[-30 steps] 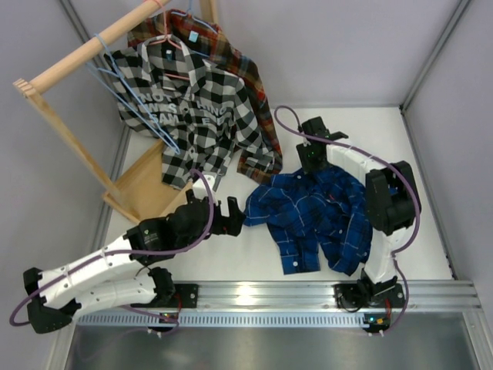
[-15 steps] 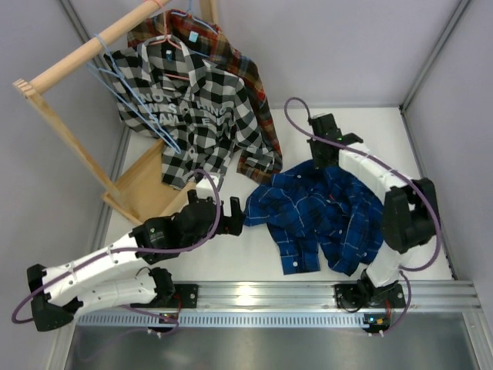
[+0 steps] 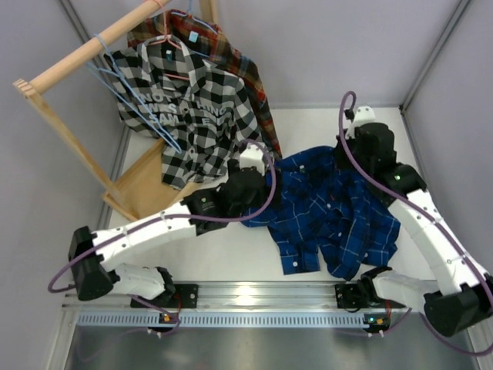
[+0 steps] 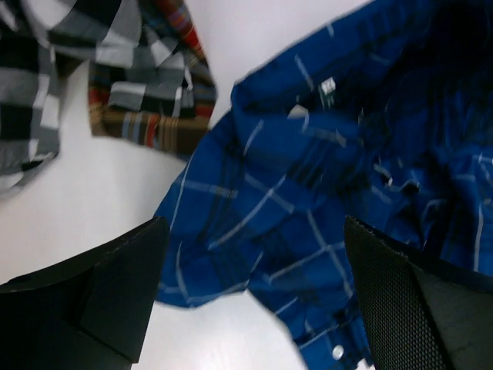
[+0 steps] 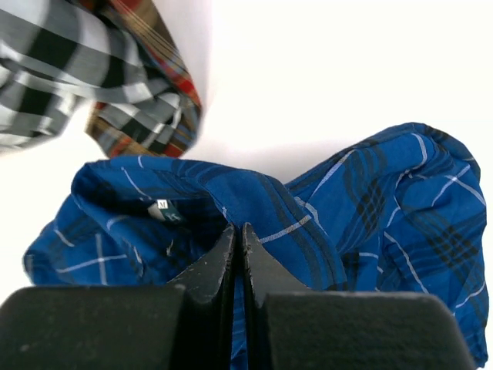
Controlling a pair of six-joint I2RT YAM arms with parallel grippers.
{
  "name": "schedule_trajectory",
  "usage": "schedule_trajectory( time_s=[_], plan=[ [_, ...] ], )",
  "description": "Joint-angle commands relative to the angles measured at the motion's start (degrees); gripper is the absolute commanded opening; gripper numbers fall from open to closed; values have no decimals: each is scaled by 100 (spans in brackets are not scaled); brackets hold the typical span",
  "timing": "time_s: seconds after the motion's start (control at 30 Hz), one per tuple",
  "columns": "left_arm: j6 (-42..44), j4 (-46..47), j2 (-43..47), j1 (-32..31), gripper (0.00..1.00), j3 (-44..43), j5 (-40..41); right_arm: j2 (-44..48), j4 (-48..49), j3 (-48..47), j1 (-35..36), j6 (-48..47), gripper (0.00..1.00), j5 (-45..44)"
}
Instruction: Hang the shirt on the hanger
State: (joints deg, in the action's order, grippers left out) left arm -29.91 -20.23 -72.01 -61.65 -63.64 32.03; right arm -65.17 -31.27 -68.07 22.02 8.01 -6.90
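The left gripper grips the shirt's collar (image 3: 286,163) (image 4: 266,98) beside the label next, opposite my right gripper, to spread the shirt's neck for the hanger.
The dark blue plaid shirt (image 3: 331,220) lies crumpled on the white table, right of centre. My right gripper (image 3: 360,154) is at its far edge and is shut on a fold of cloth beside the collar (image 5: 237,231). The collar label shows just left of the fingers. My left gripper (image 3: 264,179) is open and empty, hovering over the shirt's left edge (image 4: 254,293), with the shirt (image 4: 323,169) under only its right finger. Thin light-blue wire hangers (image 3: 123,81) hang from the wooden rail at the back left.
A wooden rack (image 3: 77,58) stands at the back left with its base board (image 3: 142,189) on the table. A black-and-white checked shirt (image 3: 185,100) and a red-brown plaid shirt (image 3: 248,89) hang on it, their hems close to the blue shirt. Grey walls enclose the table.
My right gripper has moved back and to the right, dragging the shirt's collar with it. My left arm has swung right and forward, from beside the shirt to over its left edge.
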Motion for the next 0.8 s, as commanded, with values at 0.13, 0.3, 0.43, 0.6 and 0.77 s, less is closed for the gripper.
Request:
schedule_trajectory(
  time_s=[0.13, 0.3, 0.43, 0.6, 0.77],
  plan=[
    [-356, 810, -1499, 847, 98, -1264, -839, 1206, 673, 470, 48, 289, 0, 487],
    [-902, 801, -2202, 856, 92, -1643, -1171, 1410, 912, 734, 48, 315, 0, 628],
    [-1262, 810, -2379, 847, 81, -1538, -1427, 1401, 912, 717, 48, 280, 0, 602],
    [-1412, 968, -2362, 847, 69, -1231, -1630, 1322, 929, 646, 48, 218, 0, 558],
    [-991, 916, -2240, 821, 1, -1379, -1420, 1331, 1061, 611, 48, 271, 0, 856]
  ],
)
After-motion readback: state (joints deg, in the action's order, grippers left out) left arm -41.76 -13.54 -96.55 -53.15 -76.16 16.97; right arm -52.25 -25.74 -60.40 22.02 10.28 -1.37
